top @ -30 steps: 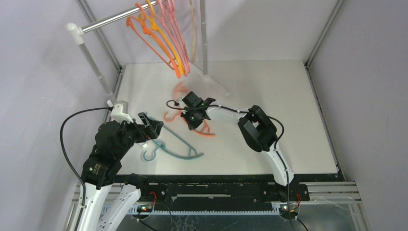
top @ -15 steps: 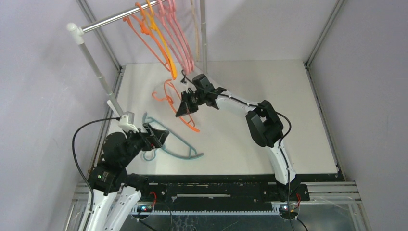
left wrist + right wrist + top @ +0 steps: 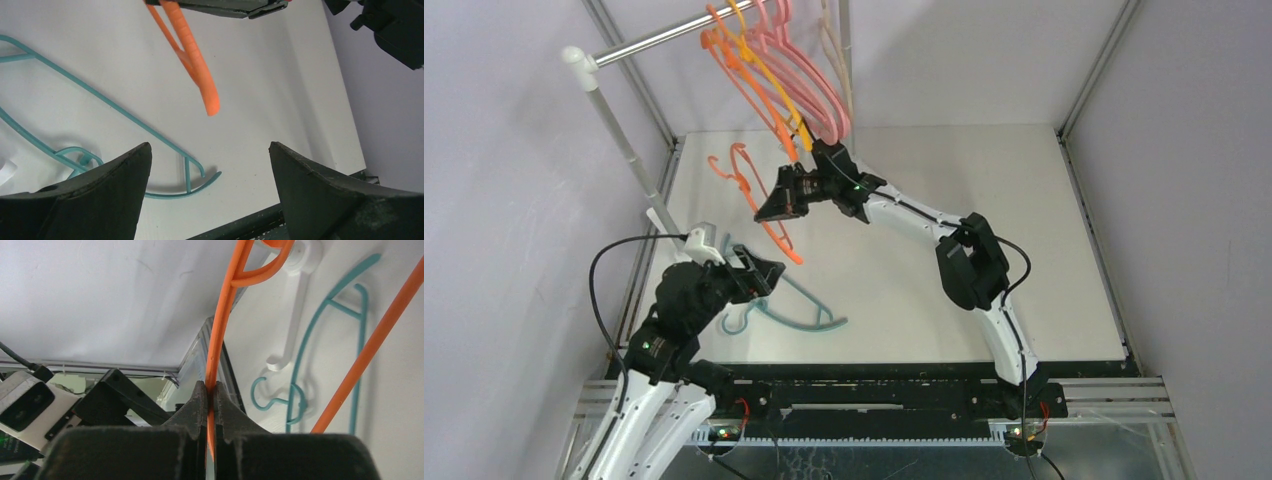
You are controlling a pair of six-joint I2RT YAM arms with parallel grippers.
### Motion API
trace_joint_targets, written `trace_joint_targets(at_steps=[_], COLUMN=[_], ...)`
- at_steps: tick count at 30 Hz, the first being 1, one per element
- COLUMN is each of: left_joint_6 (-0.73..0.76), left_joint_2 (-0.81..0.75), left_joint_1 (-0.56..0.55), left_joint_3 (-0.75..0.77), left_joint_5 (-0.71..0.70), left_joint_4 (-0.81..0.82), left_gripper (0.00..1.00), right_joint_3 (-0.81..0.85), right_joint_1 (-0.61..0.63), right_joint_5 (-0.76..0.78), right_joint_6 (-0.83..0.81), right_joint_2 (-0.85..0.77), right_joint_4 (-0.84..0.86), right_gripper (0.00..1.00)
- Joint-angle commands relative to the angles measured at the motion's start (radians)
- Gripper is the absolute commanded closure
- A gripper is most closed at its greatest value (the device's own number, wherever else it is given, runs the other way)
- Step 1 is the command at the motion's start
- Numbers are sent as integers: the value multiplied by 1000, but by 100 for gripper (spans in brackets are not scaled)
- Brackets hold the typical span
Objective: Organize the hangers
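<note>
The hook has to stay free to hang on the bar, so my left gripper should grab the orange hanger (image 3: 759, 200) next by the free end (image 3: 796, 257) of the arm my right gripper is holding.
My right gripper (image 3: 772, 205) is shut on one arm of an orange hanger (image 3: 759, 200) and holds it in the air below the rail, hook to the left. In the right wrist view the thin orange bar (image 3: 220, 340) is pinched between the jaws of that gripper (image 3: 210, 390). A teal hanger (image 3: 796, 305) lies flat on the table. My left gripper (image 3: 759, 272) hovers over its left part, open and holding nothing. From the left wrist, the teal hanger (image 3: 100, 100) and the orange hanger's tip (image 3: 197, 70) show beyond the wide-apart gripper (image 3: 210, 155). Several orange and pink hangers (image 3: 789, 80) and a beige one (image 3: 832, 45) hang on the rail.
The silver rail (image 3: 649, 42) runs across the back left on white posts (image 3: 619, 135), with a white foot (image 3: 295, 305) on the table. Metal frame uprights stand at the table's back corners. The white table (image 3: 984, 220) ends at a black front rail.
My right gripper has lifted the orange hanger off the table, up and to the left toward the rail. The hung hangers have swung. My left arm has shifted slightly right.
</note>
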Motion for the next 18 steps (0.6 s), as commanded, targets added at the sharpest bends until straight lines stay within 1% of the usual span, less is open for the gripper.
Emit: trace_joint_targets(at_steps=[1, 5, 11, 14, 18], left_joint_6=[-18, -22, -51, -96, -108], left_joint_2=[67, 125, 218, 269, 356], left_joint_1=[-63, -150, -260, -306, -319], left_joint_3=[37, 47, 61, 55, 81], left_joint_5=[-113, -241, -498, -610, -673], left_joint_4=[103, 146, 148, 148, 127], left_gripper=[9, 9, 13, 18, 30], right_joint_3=[44, 43, 25, 17, -4], right_joint_1=[31, 40, 41, 40, 38], right_joint_5=[-9, -12, -15, -17, -28], right_joint_6=[48, 59, 76, 79, 94], right_joint_2=[-54, -66, -98, -115, -132], right_joint_4=[63, 68, 75, 75, 85], right_gripper=[100, 100, 100, 100, 100])
